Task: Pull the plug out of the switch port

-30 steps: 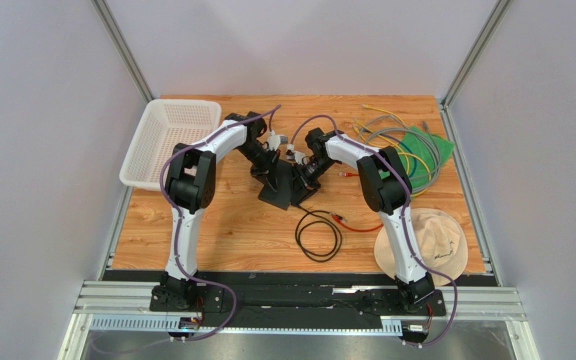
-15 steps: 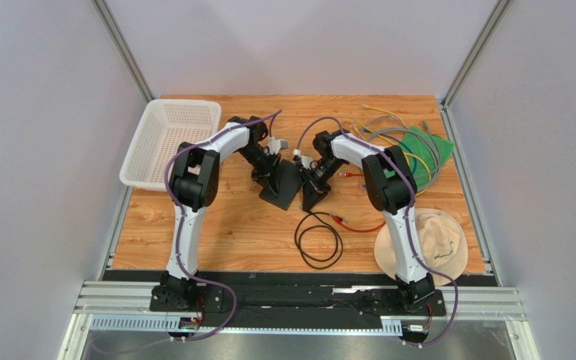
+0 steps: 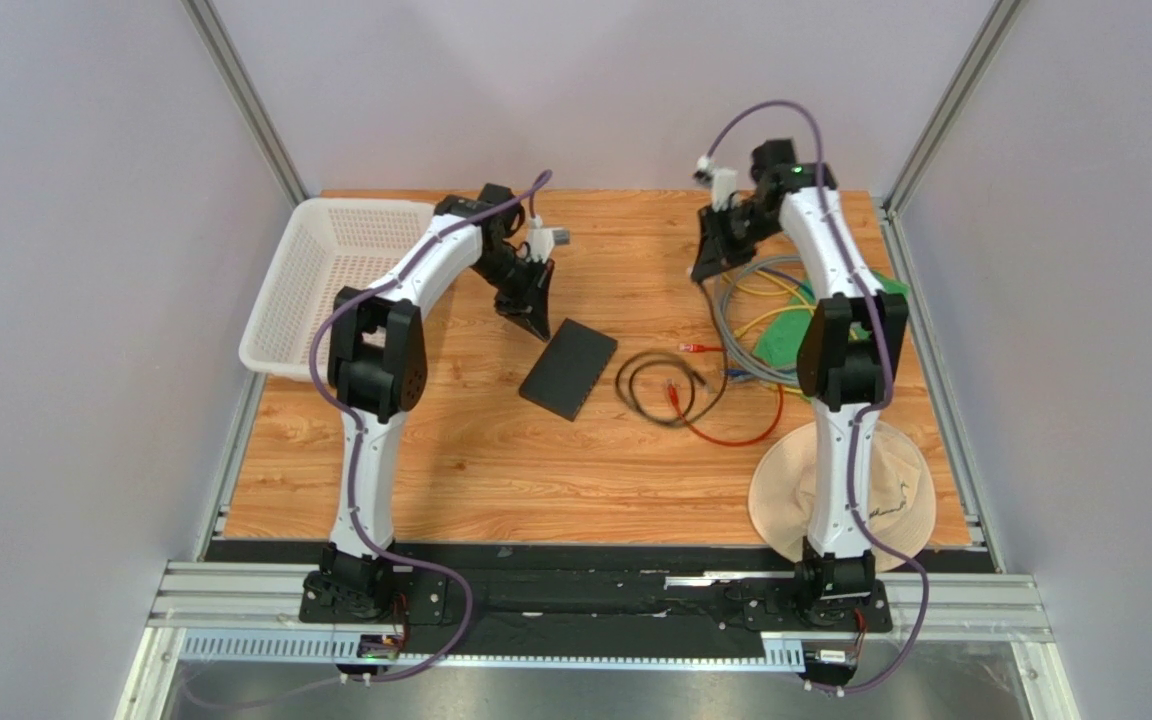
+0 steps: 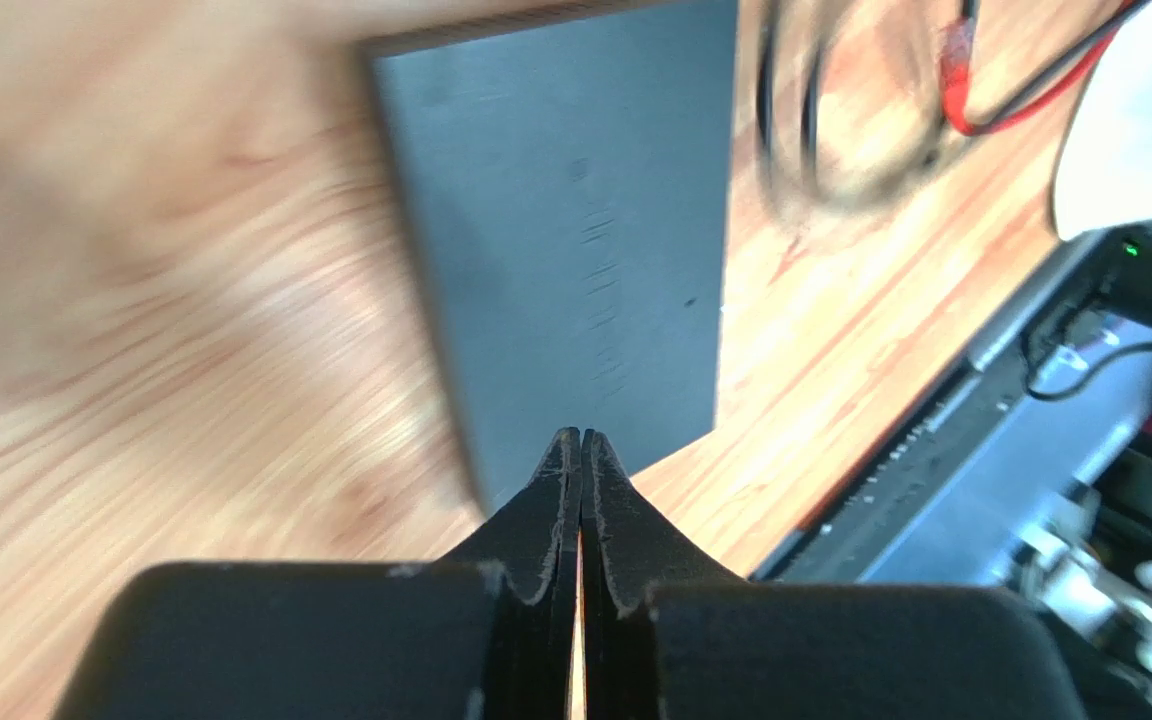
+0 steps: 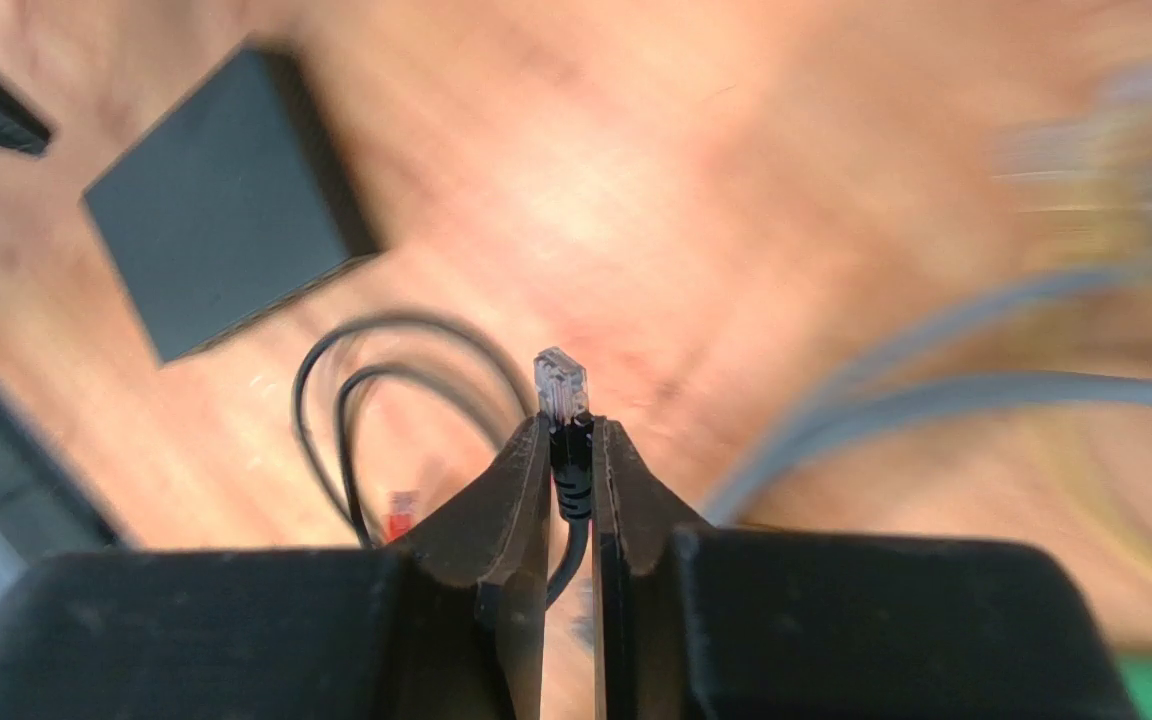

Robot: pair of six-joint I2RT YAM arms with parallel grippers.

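My left gripper is shut and empty behind the switch's corner, so if I lifted it now, the switch would stay on the tabletop.
The switch point(image 3: 569, 369) is a flat black box lying on the wooden table at mid-centre, with no cable in it; it also shows in the left wrist view point(image 4: 567, 240) and the right wrist view point(image 5: 219, 203). My right gripper point(image 3: 710, 258) is raised near the table's back right and is shut on the plug point(image 5: 563, 393), a clear-tipped connector with a black boot, held clear of the switch. Its black cable point(image 3: 657, 387) lies coiled right of the switch. My left gripper point(image 3: 536, 318) is shut and empty, just behind the switch's far left corner.
A white basket point(image 3: 339, 279) stands at the back left. A bundle of grey, yellow and blue cables point(image 3: 778, 308) lies over a green cloth point(image 3: 790, 338) at the back right. A red cable point(image 3: 717, 435) and a beige hat point(image 3: 898, 503) lie at the front right.
My right gripper pulled the plug out of the switch and swung up and back to the right with it. My left gripper drew back. The switch now lies flat.
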